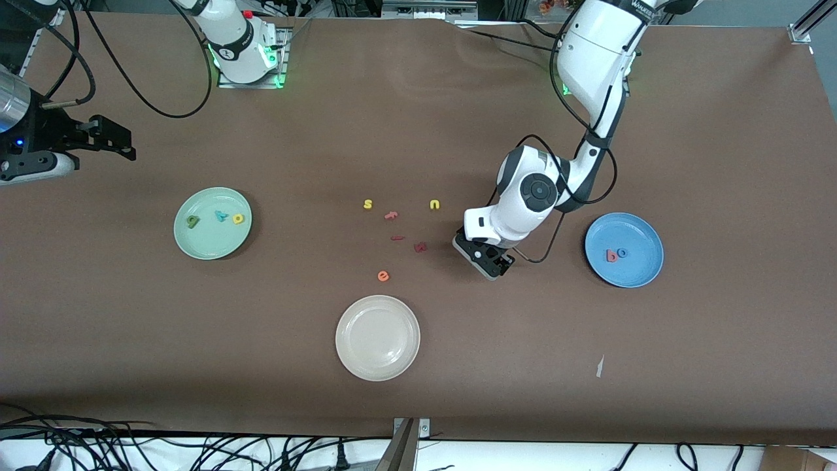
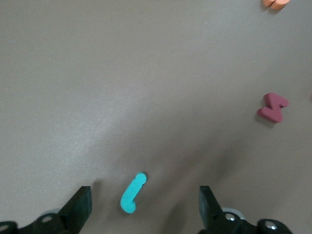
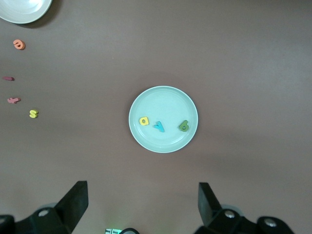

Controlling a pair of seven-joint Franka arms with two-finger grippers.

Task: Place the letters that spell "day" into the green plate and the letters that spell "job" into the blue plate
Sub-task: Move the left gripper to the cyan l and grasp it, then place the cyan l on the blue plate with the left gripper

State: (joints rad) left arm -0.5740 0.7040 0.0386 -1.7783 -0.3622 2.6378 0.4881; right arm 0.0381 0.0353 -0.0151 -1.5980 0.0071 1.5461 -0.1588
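Note:
The low fingers of my left gripper are on either side of the teal j (image 2: 132, 193) in the left wrist view, so it is now time to close on it.
The green plate (image 1: 196, 245) (image 3: 168, 100) holds an olive d (image 1: 193, 221), a teal y (image 1: 221, 215) and a yellow a (image 1: 238, 218). A pinkish-red b (image 1: 612, 256) and a blue ring o (image 1: 622, 252) lie in the blue plate (image 1: 637, 275). A teal hook-shaped j (image 2: 132, 194) lies flat on the brown table, between the spread fingers of my left gripper (image 1: 487, 260) (image 2: 145, 197), which is open and low over it. The front view hides the j under that hand. My right gripper (image 1: 112, 140) (image 3: 142, 195) waits high near the right arm's end, open and empty.
Loose letters lie mid-table beside the left gripper: a yellow s (image 1: 368, 204), a pink f (image 1: 391, 214), a yellow u (image 1: 435, 205), two dark red pieces (image 1: 397, 238) (image 1: 420, 247) (image 2: 273, 108) and an orange e (image 1: 383, 276). A cream-white plate (image 1: 377, 366) sits nearer the front camera.

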